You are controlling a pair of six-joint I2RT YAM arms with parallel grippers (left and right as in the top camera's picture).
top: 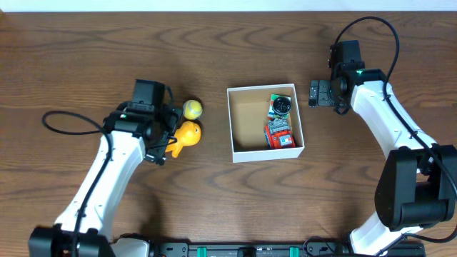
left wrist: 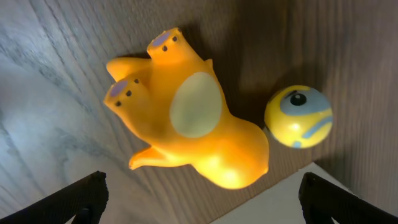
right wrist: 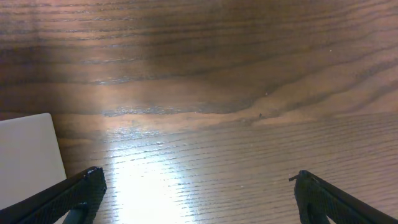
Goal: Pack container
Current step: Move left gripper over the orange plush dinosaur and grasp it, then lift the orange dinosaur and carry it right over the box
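Observation:
The orange toy (top: 186, 135) (left wrist: 193, 116) is below my left gripper's fingers, so they would close on air now. My left gripper needs to lower first and then close on the toy.
The container (top: 248, 123), a shallow square box with white walls and a brown inside, sits mid-table. A red toy (top: 280, 133) and a dark round toy (top: 281, 106) lie in its right half. An orange animal toy (top: 188, 133) and a yellow ball (top: 192, 108) lie on the table just left of it. My left gripper (top: 168, 134) is open and empty above the orange toy's left side. In the left wrist view the orange toy (left wrist: 186, 118) and ball (left wrist: 298, 116) lie ahead of the open jaws (left wrist: 202, 202). My right gripper (top: 319, 93) is open and empty, right of the container.
The table is dark brown wood (top: 86, 43). A white corner of the container shows at the lower right of the left wrist view (left wrist: 280, 202) and at the left of the right wrist view (right wrist: 28, 155). Bare wood lies under the right jaws (right wrist: 199, 199).

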